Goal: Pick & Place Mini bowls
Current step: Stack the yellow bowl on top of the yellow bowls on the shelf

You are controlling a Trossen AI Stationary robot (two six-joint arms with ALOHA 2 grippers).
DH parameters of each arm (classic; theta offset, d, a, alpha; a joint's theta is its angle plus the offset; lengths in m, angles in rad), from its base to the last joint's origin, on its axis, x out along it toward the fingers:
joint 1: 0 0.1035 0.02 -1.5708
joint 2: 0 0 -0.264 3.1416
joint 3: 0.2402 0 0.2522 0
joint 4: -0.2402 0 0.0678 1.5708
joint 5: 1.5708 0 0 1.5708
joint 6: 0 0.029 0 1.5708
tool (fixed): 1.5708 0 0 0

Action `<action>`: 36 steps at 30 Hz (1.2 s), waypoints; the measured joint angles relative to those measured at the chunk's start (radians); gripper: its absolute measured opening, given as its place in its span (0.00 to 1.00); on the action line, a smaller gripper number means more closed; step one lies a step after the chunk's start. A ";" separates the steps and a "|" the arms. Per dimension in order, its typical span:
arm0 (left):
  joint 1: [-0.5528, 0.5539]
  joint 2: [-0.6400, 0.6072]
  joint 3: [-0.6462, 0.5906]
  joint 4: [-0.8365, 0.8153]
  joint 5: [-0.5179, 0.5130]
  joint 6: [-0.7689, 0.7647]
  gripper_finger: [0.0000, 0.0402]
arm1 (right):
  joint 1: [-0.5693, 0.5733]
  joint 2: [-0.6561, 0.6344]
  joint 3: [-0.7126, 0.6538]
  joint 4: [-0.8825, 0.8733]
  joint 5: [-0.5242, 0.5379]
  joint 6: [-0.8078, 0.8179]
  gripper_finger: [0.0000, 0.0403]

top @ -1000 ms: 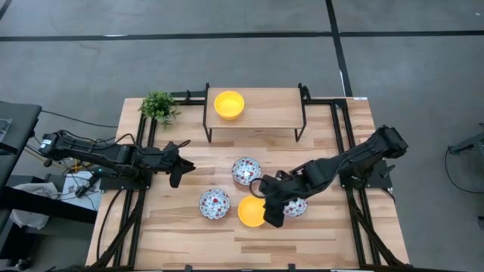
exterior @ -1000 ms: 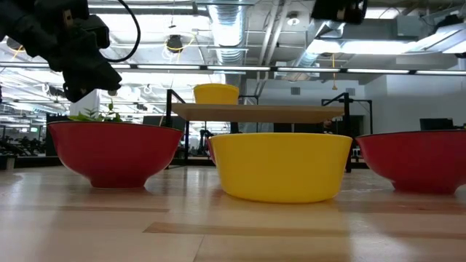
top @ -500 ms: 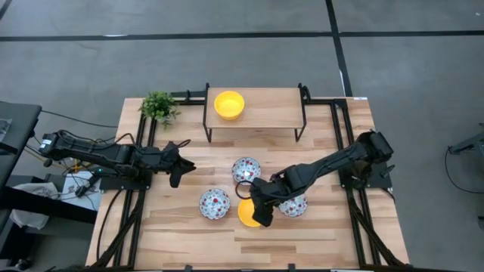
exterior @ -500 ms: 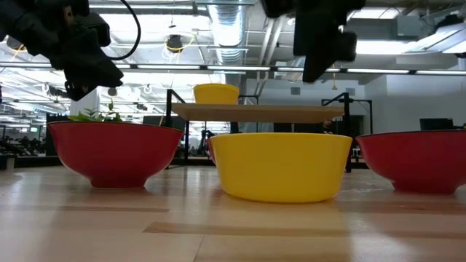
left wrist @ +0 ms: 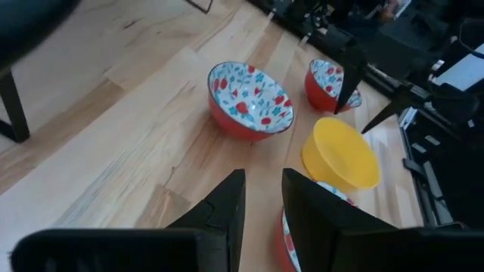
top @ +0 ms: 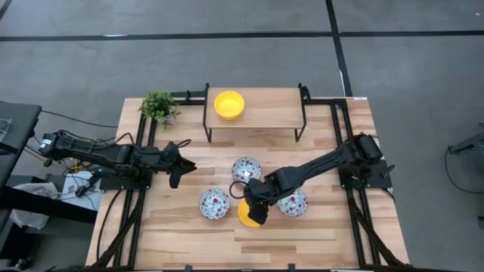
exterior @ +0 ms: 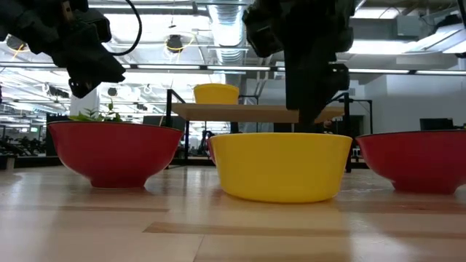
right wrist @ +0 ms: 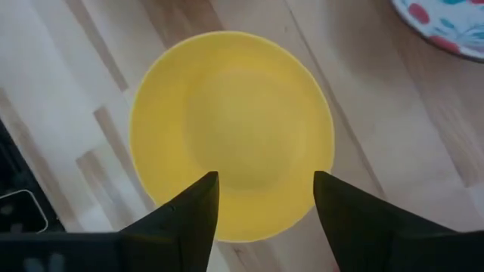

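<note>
Next, the right gripper grabs the yellow mini bowl by its rim [top: 247, 225] [right wrist: 253, 238] to stack it with the one on the shelf.
A yellow mini bowl [top: 243, 216] stands upright on the table near the front, with my right gripper [right wrist: 265, 198] open just above it, fingers pointing down over its right rim. In the low view the fingertips [exterior: 312, 116] hang a little above the bowl's rim [exterior: 280, 135]. Three floral mini bowls [top: 246, 170] [top: 214, 203] [top: 293, 204] sit upright around it. Another yellow mini bowl [top: 228, 104] stands on the wooden shelf [top: 268, 109]. My left gripper [top: 175, 172] hovers over the table's left side, its fingers [left wrist: 227, 204] a narrow gap apart and holding nothing.
A small green plant [top: 159, 106] stands at the far left corner. The shelf's black legs [top: 207, 125] stand behind the bowls. Black frame rails [top: 344, 151] run along both table sides. Bare wood lies along the near edge.
My right gripper has come down and moved toward the table's left, from beside the yellow bowl on the table to right over it. In the low view it has dropped into the picture from above, down to near the bowl's rim. The bowls have not moved.
</note>
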 joint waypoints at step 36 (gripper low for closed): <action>0.000 -0.001 0.000 0.021 0.036 0.007 0.22 | -0.008 0.094 -0.004 -0.013 0.008 0.005 0.22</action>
